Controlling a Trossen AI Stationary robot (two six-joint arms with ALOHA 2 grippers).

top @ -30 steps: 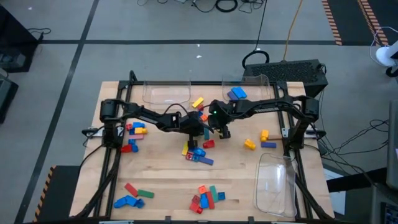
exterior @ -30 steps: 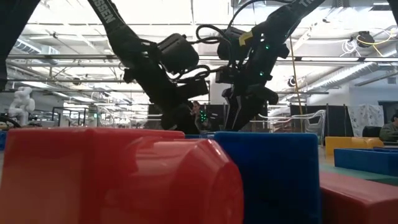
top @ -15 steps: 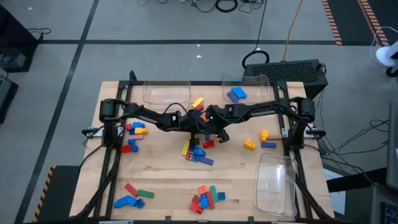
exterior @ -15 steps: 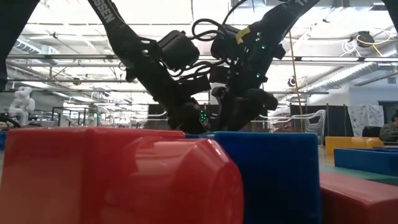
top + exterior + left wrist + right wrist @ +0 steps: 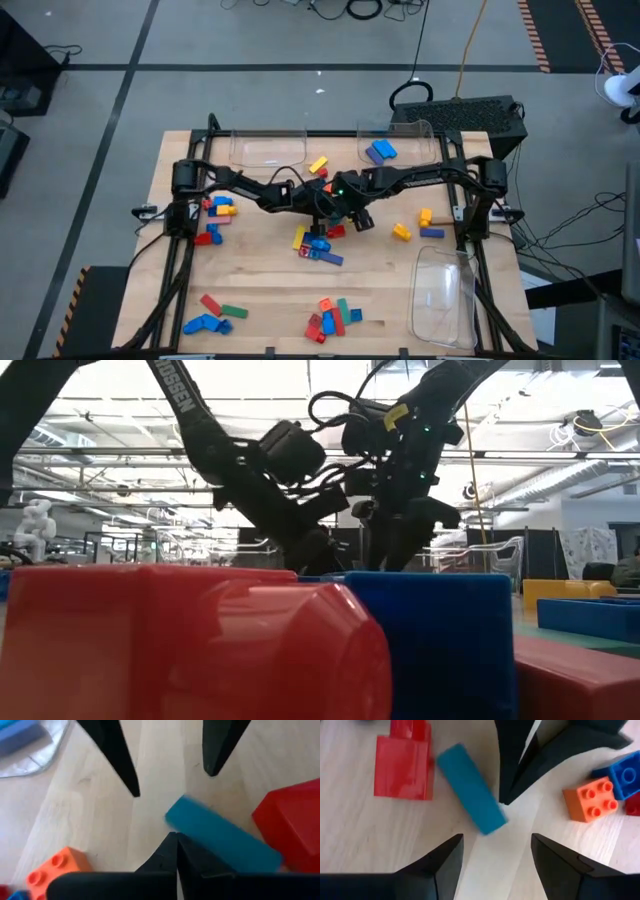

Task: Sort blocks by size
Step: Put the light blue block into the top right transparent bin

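Bare wood is between my right gripper's fingers and the teal block [image 5: 470, 787], so they would miss if closed now. The gripper should first move down about 3 cm toward the block.
A teal bar block [image 5: 470, 787] lies flat on the wood table, also in the left wrist view [image 5: 220, 840]. A red block [image 5: 402, 765] lies beside it, and an orange block [image 5: 590, 800] is on the other side. My left gripper [image 5: 176, 840] is shut, its tips down at the teal block's long side; it also shows in the high view [image 5: 322, 214]. My right gripper [image 5: 497, 860] is open and empty, its fingers [image 5: 120, 765] hovering just beyond the teal block, at mid table [image 5: 360, 220]. My left gripper's shut fingertips [image 5: 502, 800] stand against the teal block's long side near one end [image 5: 496, 812], coming slantwise from above. The block lies flat on the table. Whether they press on it or only stand beside it, I cannot tell.
Clear trays stand at the far edge [image 5: 268, 150] [image 5: 410, 135], one with a blue block [image 5: 380, 151], and at the near right [image 5: 443, 295]. Block heaps lie at the left [image 5: 215, 210], near left [image 5: 212, 315], near centre [image 5: 332, 317], right [image 5: 420, 225].
My left gripper has gone a little toward the table's right edge, closer to my right gripper. My right gripper has come down a little over the middle blocks and stays open.
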